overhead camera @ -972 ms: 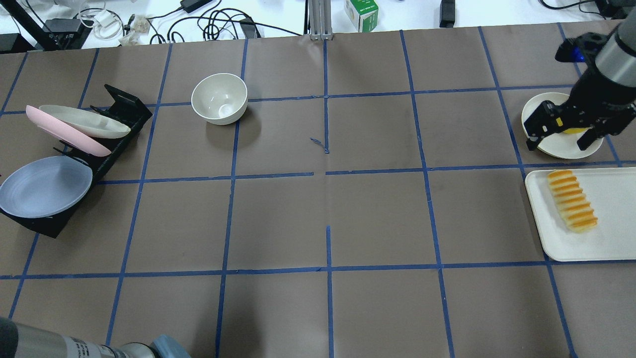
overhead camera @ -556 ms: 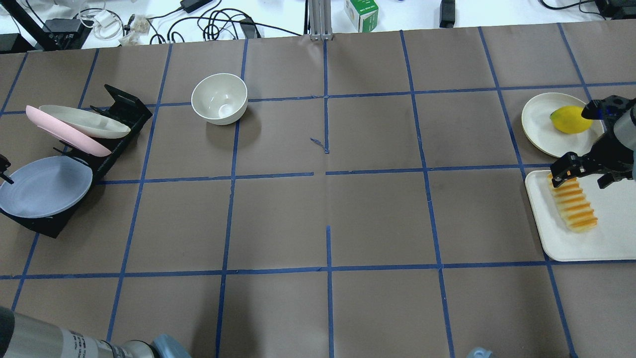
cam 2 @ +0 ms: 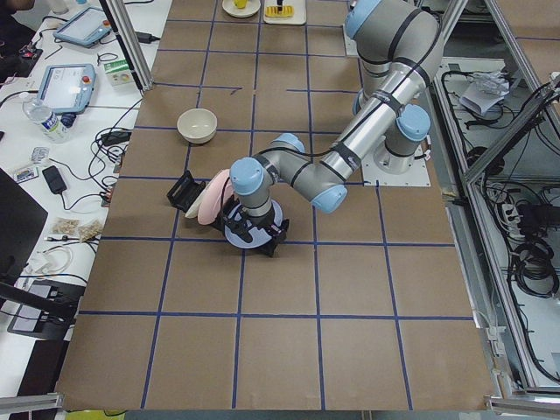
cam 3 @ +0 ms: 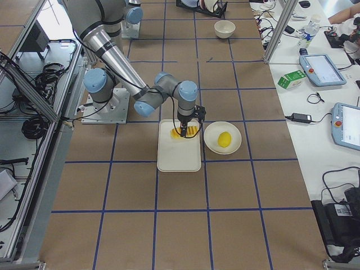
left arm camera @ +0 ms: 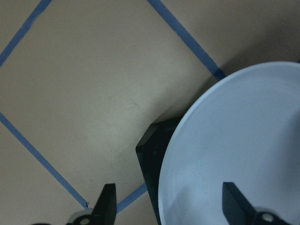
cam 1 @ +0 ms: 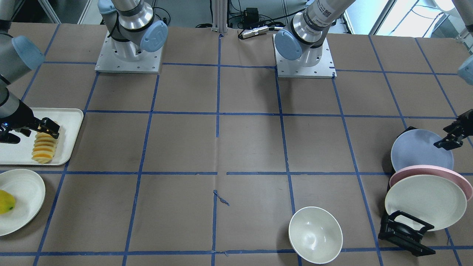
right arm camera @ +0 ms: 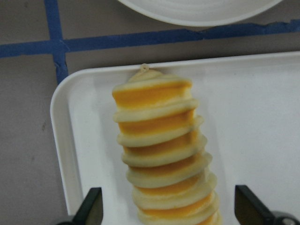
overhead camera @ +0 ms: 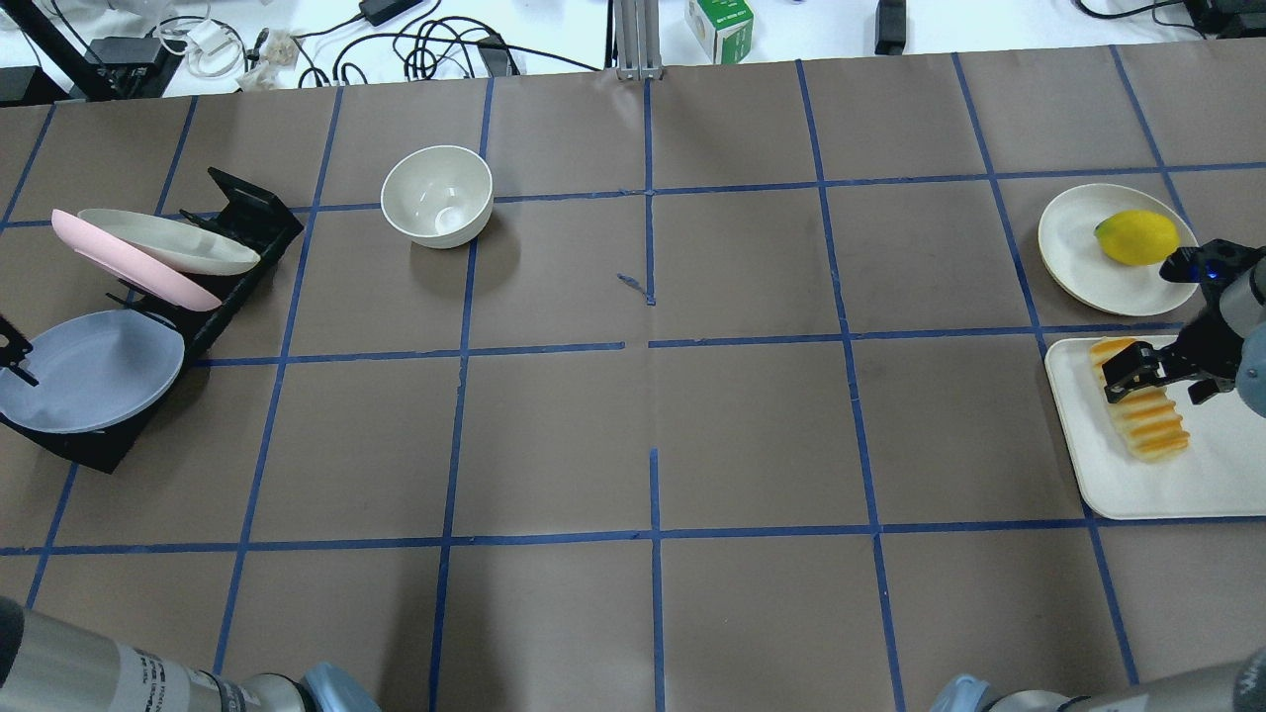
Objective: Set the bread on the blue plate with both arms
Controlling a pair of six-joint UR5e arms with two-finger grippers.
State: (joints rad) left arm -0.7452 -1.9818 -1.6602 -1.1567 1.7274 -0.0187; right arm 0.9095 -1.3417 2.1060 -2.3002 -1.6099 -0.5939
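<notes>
The bread (cam 1: 43, 151) is long and lies lengthwise, so my right gripper next needs to grab it across its middle (cam 1: 47, 141) to keep both ends level.
The bread (overhead camera: 1149, 427) lies crosswise on a white tray (overhead camera: 1217, 465) at the right edge. My right gripper (overhead camera: 1159, 378) is open and hovers low over the loaf's far end. In the right wrist view its fingertips (right arm camera: 93, 206) stand either side of the bread (right arm camera: 161, 145). The blue plate (overhead camera: 89, 371) leans in the front slot of a black rack (overhead camera: 232, 282) at the far left. My left gripper (cam 1: 451, 136) is open at the plate's outer rim. In the left wrist view one finger is outside the blue plate (left arm camera: 243, 150) and the other is over it.
The rack also holds a pink plate (overhead camera: 129, 262) and a cream plate (overhead camera: 168, 240). A cream bowl (overhead camera: 437, 195) stands behind the table's middle. A cream plate (overhead camera: 1073, 242) with a yellow fruit (overhead camera: 1137, 237) sits just behind the tray.
My right gripper has moved from over the fruit plate toward the robot and down onto the tray, over the bread. My left gripper has come in at the blue plate's outer rim.
</notes>
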